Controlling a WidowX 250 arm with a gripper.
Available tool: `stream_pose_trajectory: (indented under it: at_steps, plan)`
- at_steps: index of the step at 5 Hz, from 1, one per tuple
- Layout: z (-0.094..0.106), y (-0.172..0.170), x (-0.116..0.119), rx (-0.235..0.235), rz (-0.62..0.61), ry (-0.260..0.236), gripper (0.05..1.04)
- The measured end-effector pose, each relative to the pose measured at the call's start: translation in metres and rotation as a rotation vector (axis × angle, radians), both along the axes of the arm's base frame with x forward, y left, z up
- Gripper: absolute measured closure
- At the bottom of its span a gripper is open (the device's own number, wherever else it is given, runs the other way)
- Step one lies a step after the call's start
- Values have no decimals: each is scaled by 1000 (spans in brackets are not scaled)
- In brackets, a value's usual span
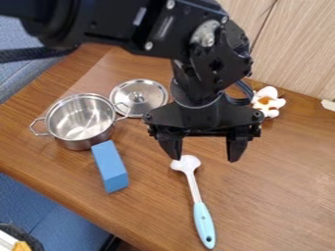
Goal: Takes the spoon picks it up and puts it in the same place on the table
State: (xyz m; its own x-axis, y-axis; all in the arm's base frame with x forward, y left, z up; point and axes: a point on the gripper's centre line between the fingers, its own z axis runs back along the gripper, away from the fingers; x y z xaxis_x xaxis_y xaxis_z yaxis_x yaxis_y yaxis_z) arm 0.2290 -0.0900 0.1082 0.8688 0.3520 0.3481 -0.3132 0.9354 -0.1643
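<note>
I will next grab the spoon point(195, 188) by its light-blue handle with my gripper. Then I can pick it up and put it back on the tabletop.
The black gripper point(205, 158) hangs over the middle of the table with its two fingers spread wide, open and holding nothing. The spoon point(195, 188) has a white head and a light blue handle. It lies on the wooden table point(275, 196), its head just below the gripper's left finger in the view and its handle pointing to the front edge. Whether that finger touches the spoon's head, I cannot tell.
A steel pot point(82, 121) stands at the left, with its lid point(138, 97) lying behind it to the right. In front of the pot is a blue block point(110, 166). A white and orange toy point(267, 102) sits at the back right by the wooden wall point(301, 44).
</note>
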Motion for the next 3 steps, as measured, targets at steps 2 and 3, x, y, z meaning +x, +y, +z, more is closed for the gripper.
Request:
stream_pose_trajectory:
  at_steps: [2,3]
  plan:
    - [-18,3,-6,25,12,45,83]
    - [-34,3,-11,28,15,62,83]
